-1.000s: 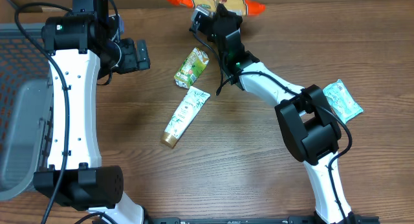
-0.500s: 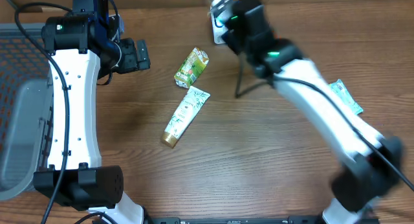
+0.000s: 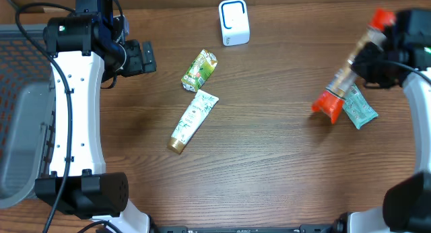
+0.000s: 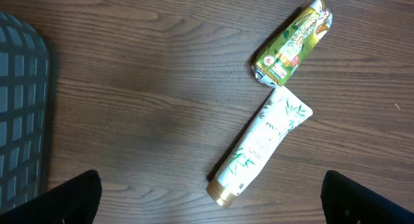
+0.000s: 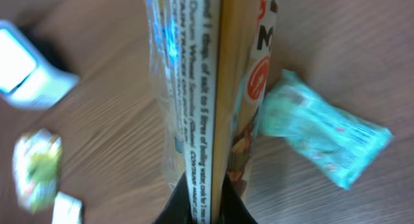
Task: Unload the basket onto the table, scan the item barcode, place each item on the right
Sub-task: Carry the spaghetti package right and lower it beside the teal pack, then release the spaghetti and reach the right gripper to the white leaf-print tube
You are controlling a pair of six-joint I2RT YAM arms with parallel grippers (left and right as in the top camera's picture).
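Note:
The noodle packet's lower end [image 3: 330, 104] is still above the tabletop, so the packet comes down beside the teal packet next, before my right gripper releases it.
My right gripper [image 3: 369, 56] is shut on a long orange noodle packet [image 3: 341, 78], held tilted over the table's right side. In the right wrist view the packet [image 5: 202, 88] runs straight up from the shut gripper [image 5: 206, 199], its printed seam facing the camera. The white barcode scanner [image 3: 234, 22] stands at the back centre, well left of the packet, and shows blurred in the right wrist view as the scanner [image 5: 22, 72]. My left gripper [image 3: 143, 56] is open and holds nothing at the back left; below this open gripper [image 4: 208, 211] is bare wood.
A teal packet [image 3: 360, 109] lies under the orange packet's lower end. A green packet [image 3: 199, 69] and a white tube with a gold cap [image 3: 192, 120] lie mid-table, also in the left wrist view as the green packet [image 4: 292, 41] and the tube [image 4: 260, 146]. A grey basket [image 3: 20, 125] stands at the left edge.
My right arm has swung from the back centre to the right side, carrying the orange packet with it. The scanner now shows uncovered. The left arm has not moved.

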